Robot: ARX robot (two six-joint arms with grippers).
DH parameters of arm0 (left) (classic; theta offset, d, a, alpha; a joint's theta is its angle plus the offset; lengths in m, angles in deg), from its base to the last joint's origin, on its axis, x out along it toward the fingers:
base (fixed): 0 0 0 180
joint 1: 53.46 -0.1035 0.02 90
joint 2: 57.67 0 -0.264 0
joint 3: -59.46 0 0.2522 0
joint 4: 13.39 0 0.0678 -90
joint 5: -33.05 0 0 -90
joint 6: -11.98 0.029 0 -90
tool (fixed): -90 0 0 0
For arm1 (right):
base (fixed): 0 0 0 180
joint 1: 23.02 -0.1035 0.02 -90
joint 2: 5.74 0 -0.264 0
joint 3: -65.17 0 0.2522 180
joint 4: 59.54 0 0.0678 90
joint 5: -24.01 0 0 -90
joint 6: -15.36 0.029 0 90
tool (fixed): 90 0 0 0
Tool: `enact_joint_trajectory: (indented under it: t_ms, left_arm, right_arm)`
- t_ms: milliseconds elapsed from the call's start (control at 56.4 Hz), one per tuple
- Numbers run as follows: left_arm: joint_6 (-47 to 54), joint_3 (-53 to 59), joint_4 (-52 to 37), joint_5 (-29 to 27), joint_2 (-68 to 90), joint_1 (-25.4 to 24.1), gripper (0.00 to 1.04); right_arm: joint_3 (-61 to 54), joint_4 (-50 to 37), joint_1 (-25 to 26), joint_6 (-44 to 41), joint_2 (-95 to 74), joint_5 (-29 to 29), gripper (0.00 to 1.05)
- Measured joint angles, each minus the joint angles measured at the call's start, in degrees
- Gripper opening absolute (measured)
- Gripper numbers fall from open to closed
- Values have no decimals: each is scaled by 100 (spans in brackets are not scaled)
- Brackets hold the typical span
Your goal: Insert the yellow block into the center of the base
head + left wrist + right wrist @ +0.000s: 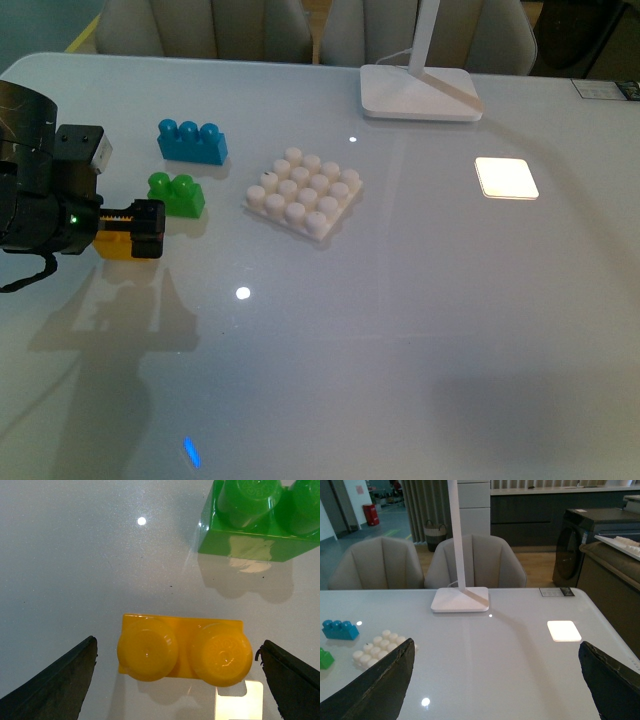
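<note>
I need to grab the yellow block by its two short ends with my left gripper next, to insert it into the base center.
The yellow block lies on the white table at the left, studs up, just in front of the green brick. My left gripper hovers over it, open. In the left wrist view the yellow block lies between the two dark fingers with a gap on each side, untouched. The base, a white square studded plate, sits empty near the table's middle, to the right of the bricks. My right gripper is open above bare table and holds nothing; it does not show in the front view.
A blue three-stud brick sits behind the green brick. A white lamp foot with its stem stands at the back. A bright square of light lies on the table to the right. Chairs stand beyond the far edge.
</note>
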Motion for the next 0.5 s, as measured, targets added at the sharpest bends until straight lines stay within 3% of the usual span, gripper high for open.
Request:
enact_joint_trajectory:
  t_ms: [497]
  left_arm:
    - [0,-323,83,-17,319,20,97]
  right_arm:
    - [0,0,0,0,0,0,96]
